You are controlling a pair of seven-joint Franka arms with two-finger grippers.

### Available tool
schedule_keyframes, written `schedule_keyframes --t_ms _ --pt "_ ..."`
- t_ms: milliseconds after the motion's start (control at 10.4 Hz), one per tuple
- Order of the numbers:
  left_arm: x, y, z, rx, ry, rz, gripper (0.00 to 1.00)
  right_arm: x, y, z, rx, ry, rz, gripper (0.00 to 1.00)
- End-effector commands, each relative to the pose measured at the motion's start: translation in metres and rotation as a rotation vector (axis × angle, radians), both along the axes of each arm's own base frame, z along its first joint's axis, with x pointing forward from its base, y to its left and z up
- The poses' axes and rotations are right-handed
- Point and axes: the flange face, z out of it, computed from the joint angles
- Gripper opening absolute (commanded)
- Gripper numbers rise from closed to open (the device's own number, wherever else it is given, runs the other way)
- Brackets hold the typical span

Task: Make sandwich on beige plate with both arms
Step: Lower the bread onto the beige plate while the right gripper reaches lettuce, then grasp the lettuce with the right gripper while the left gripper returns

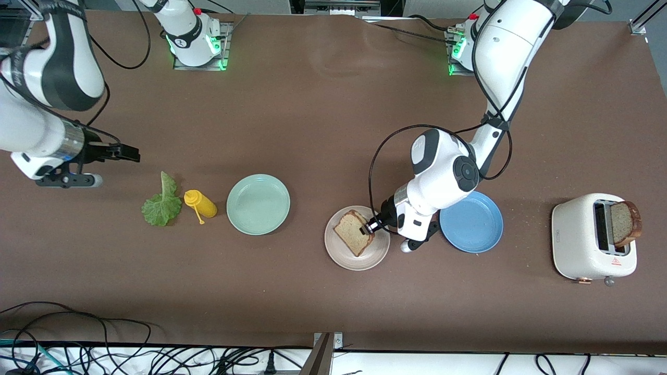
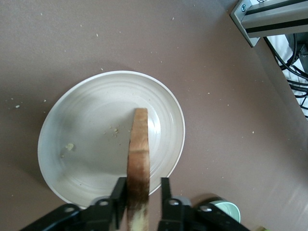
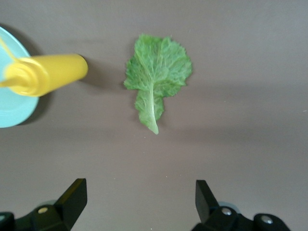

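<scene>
My right gripper should next pick up the lettuce leaf by its pale stem [image 3: 153, 118] to add the greens to the sandwich on the beige plate.
The beige plate [image 1: 344, 254] lies near the middle of the table, beside the blue plate. A speckled brown bread slice [image 1: 354, 232] rests tilted on it. My left gripper [image 1: 371, 225] is low over the plate's rim, and its fingers stand on either side of the slice's edge. In the left wrist view the slice [image 2: 139, 144] stands edge-on between the fingers of the left gripper [image 2: 143, 183]; one finger touches it and a gap shows at the other. The beige plate [image 2: 86, 139] lies under it. The lettuce leaf [image 1: 160, 204] lies on the table toward the right arm's end. My right gripper [image 1: 127, 152] is open and empty above the table close to the leaf [image 3: 156, 72].
A yellow mustard bottle [image 1: 200, 204] lies between the lettuce and the mint-green plate [image 1: 258, 204]. The blue plate [image 1: 477, 225] sits under the left arm's wrist. A white toaster [image 1: 589, 237] at the left arm's end holds a second bread slice [image 1: 625, 223].
</scene>
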Motion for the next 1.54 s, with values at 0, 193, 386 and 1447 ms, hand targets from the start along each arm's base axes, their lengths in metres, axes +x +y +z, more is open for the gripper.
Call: schedule_keyframes --t_ms 0,193,386,1447 --pt "0.004 0.009 0.003 -0.007 -0.007 0.010 0.59 0.008 -0.001 -0.039 -0.013 0.005 0.017 1.00" --pt "0.010 0.025 0.004 0.013 0.010 0.003 0.64 0.007 -0.002 -0.082 -0.015 0.043 0.020 1.00" --pt "0.011 0.035 0.002 0.077 0.015 -0.046 0.75 0.005 0.004 -0.143 -0.013 0.090 0.050 1.00" --pt "0.014 0.236 0.148 0.472 0.050 -0.383 1.00 0.016 0.012 -0.189 -0.020 0.054 0.054 0.00"
